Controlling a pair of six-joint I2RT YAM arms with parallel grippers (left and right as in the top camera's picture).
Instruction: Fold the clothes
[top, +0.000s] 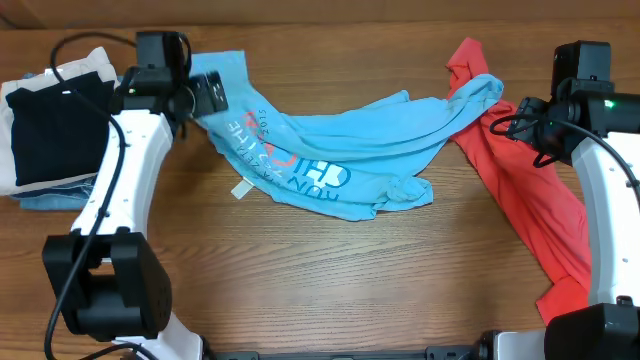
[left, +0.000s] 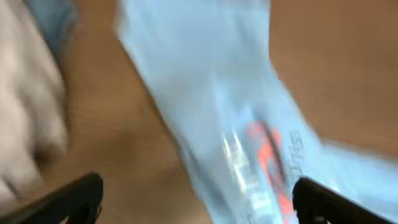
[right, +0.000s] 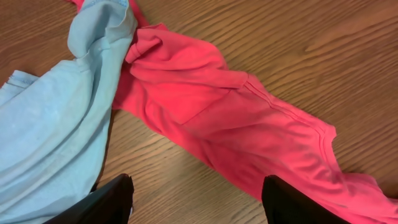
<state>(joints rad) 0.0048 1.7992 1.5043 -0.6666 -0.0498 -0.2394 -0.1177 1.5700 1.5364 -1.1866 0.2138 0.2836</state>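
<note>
I will next grab the sky-blue T-shirt (top: 340, 140) with my left gripper by its bunched near edge (top: 388, 198) beside the lettering, to spread it flat for folding.
The sky-blue T-shirt (top: 340, 140) lies crumpled across the table's far middle, its white and red lettering facing up. Its left end reaches my left gripper (top: 208, 96). The left wrist view is blurred. It shows that gripper (left: 199, 208) open, its dark fingers (left: 78, 199) wide apart above the blue shirt (left: 211, 93) and bare wood. A coral-red garment (top: 525, 190) stretches down the right side, with the shirt's right end lying over its top. My right gripper (right: 196, 205) hangs open over wood between the blue shirt (right: 50, 137) and the red garment (right: 249, 124), holding nothing.
A stack of folded pieces stands at the far left: black (top: 55, 125) on top, pale cloth (top: 80, 60) behind it, denim blue (top: 50, 200) underneath. In the left wrist view the pale cloth (left: 28, 112) shows at the left. Wooden tabletop (top: 330, 280) fills the front.
</note>
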